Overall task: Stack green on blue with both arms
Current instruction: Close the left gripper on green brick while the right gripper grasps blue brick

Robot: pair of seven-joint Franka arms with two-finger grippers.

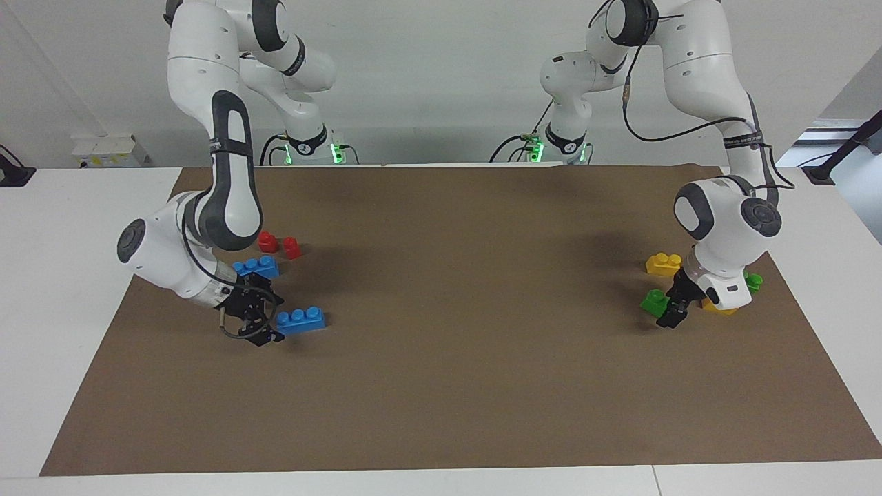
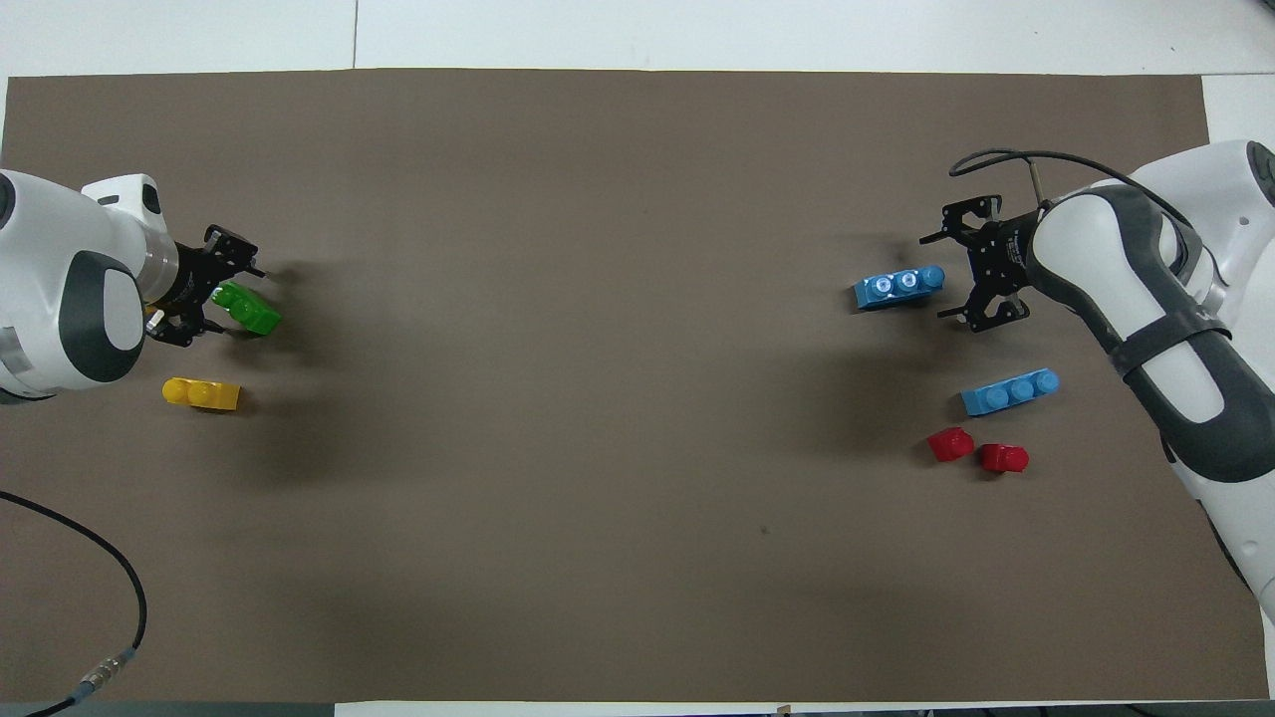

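The blue brick should be grabbed by one end (image 2: 931,277) next with my right gripper. Then the blue brick's other end (image 2: 874,289) stays free to carry the green brick.
A green brick (image 1: 654,302) lies on the brown mat at the left arm's end of the table; it also shows in the overhead view (image 2: 249,311). My left gripper (image 1: 672,304) (image 2: 225,296) is low and open, with one end of this green brick between its fingers. A second green brick (image 1: 754,281) is half hidden by the left wrist. A blue brick (image 1: 301,320) (image 2: 896,287) lies at the right arm's end. My right gripper (image 1: 270,318) (image 2: 960,278) is open and low at that brick's end. A second blue brick (image 1: 256,266) (image 2: 1009,391) lies nearer the robots.
Two red blocks (image 1: 268,241) (image 1: 292,247) sit nearer the robots than the blue bricks. One yellow brick (image 1: 663,263) (image 2: 202,393) lies by the green one; another yellow brick (image 1: 718,307) is mostly under the left wrist. A black cable (image 2: 120,597) crosses the mat's corner.
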